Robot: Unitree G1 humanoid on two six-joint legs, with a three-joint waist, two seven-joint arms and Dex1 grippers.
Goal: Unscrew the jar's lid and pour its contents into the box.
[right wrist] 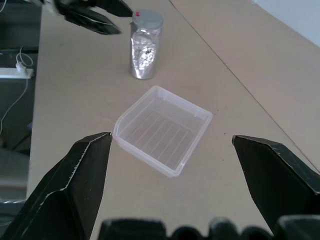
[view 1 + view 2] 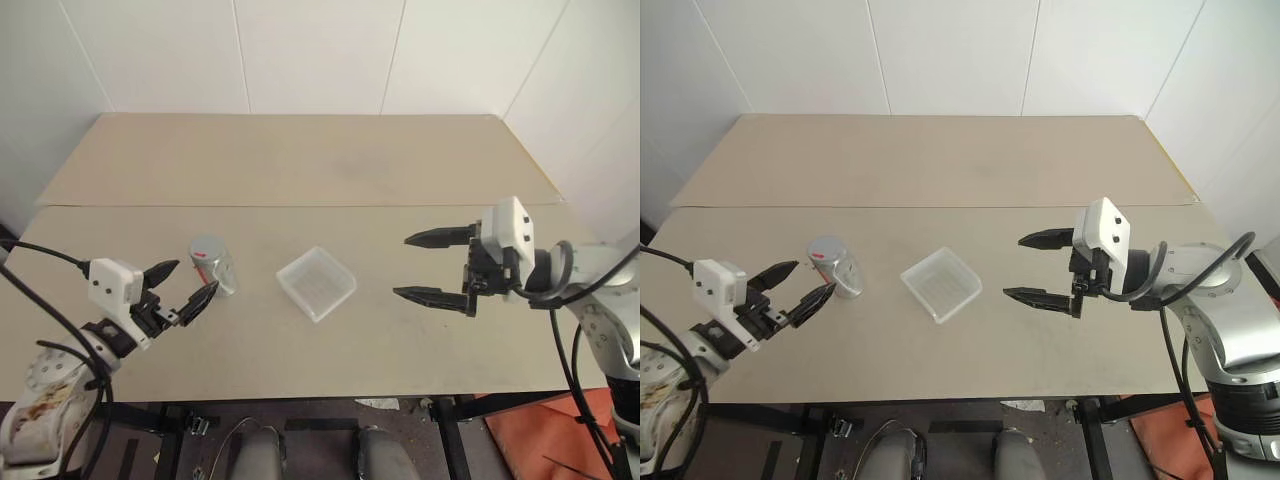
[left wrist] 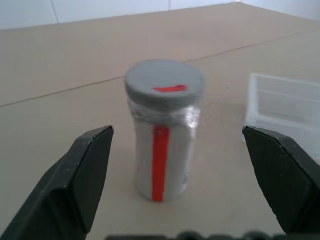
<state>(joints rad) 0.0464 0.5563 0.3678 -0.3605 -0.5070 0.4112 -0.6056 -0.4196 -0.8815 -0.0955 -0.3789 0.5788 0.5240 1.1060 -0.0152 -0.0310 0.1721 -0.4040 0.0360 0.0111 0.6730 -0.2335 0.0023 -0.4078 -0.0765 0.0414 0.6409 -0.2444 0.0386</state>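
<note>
My left gripper's fingers stop short of the jar's silvery sides, so it is too early to close on the jar. The gripper moves toward the jar first.
The jar (image 2: pixel 216 268) stands upright on the table left of centre, silvery with a red stripe, and the grey lid (image 3: pixel 164 88) with a red mark sits on top of it. Its contents are hidden inside. The clear square box (image 2: pixel 316 283) lies empty to the jar's right. My left gripper (image 2: pixel 186 287) is open just left of the jar and a little nearer me, fingers pointing at it without touching. Right of the box, my right gripper (image 2: pixel 432 267) is open and points toward it, holding nothing.
The tan table (image 2: pixel 300 170) has a seam running across behind the jar and box. White walls close in behind and at the right. Cables hang beside both arms near the table's front edge.
</note>
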